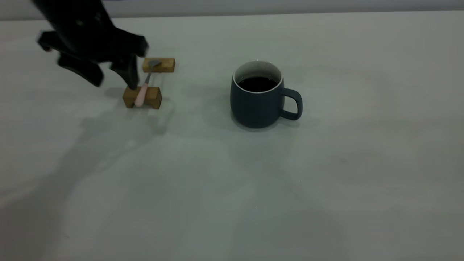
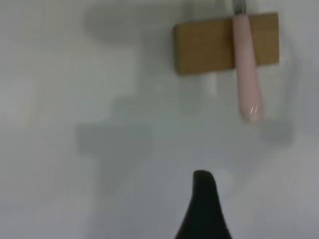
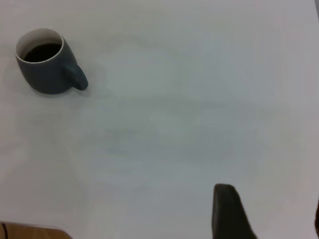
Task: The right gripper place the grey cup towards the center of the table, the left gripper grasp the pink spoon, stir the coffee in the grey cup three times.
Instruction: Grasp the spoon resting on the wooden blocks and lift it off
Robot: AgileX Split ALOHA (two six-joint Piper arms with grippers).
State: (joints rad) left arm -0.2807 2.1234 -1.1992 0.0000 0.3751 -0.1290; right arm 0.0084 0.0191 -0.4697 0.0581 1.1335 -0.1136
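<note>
I should next grab the spoon by its pink handle (image 1: pixel 141 95) with my left gripper. Then the pink spoon's metal bowl can stir the coffee in the grey cup (image 1: pixel 257 105).
The grey cup (image 1: pixel 257 105) stands upright near the middle of the table (image 1: pixel 253 188), its handle pointing right, with dark coffee (image 1: pixel 258 84) inside. The pink spoon (image 1: pixel 143 90) lies across two wooden blocks at the left, its pink handle on the near block and its metal bowl on the far block. My left gripper (image 1: pixel 116 85) hangs open just left of the spoon, one fingertip beside the near block. In the left wrist view the spoon handle (image 2: pixel 246 69) is ahead of one finger (image 2: pixel 204 209). My right gripper (image 3: pixel 271 216) is open, far from the cup (image 3: pixel 47 64).
The near wooden block (image 1: pixel 150 98) and far wooden block (image 1: pixel 158 65) carry the spoon. The left arm's shadow falls over the table's front left. A brown strip (image 3: pixel 30 231) shows at one corner of the right wrist view, past the table edge.
</note>
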